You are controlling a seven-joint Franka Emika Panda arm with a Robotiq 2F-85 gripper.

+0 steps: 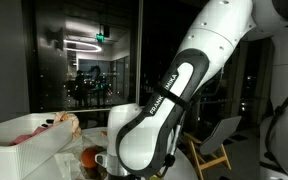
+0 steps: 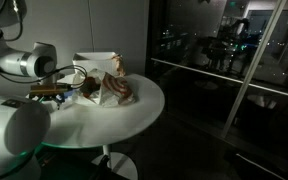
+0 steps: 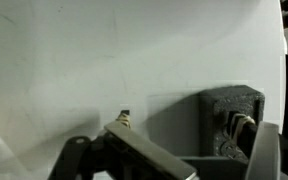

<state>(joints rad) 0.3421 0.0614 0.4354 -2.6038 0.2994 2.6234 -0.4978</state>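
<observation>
The fingers span tabletop and part of the grey block [image 3: 229, 118], so it is too early to close. My gripper shifts right in the wrist view, then closes on it.
My gripper [image 2: 60, 91] hangs low over the left side of a round white table [image 2: 134, 120]. It is next to an open white box [image 2: 94, 62] and some brown items [image 2: 112, 90]. In the wrist view the gripper [image 3: 174, 160] has its fingers spread wide, facing a plain white surface [image 3: 104, 60]. A dark grey foam-like block [image 3: 229, 118] sits near the right finger, with the fingertip in front of it. The flat grey bar [image 3: 149, 152] that lies slantwise is part of the left one. Nothing looks clamped.
The arm's white and black links [image 1: 169, 95] fill the middle of an exterior view. In that view a white box [image 1: 24, 150], a brown item [image 1: 68, 122] and a plastic bag are on the table. Dark glass walls [image 2: 224, 60] stand behind.
</observation>
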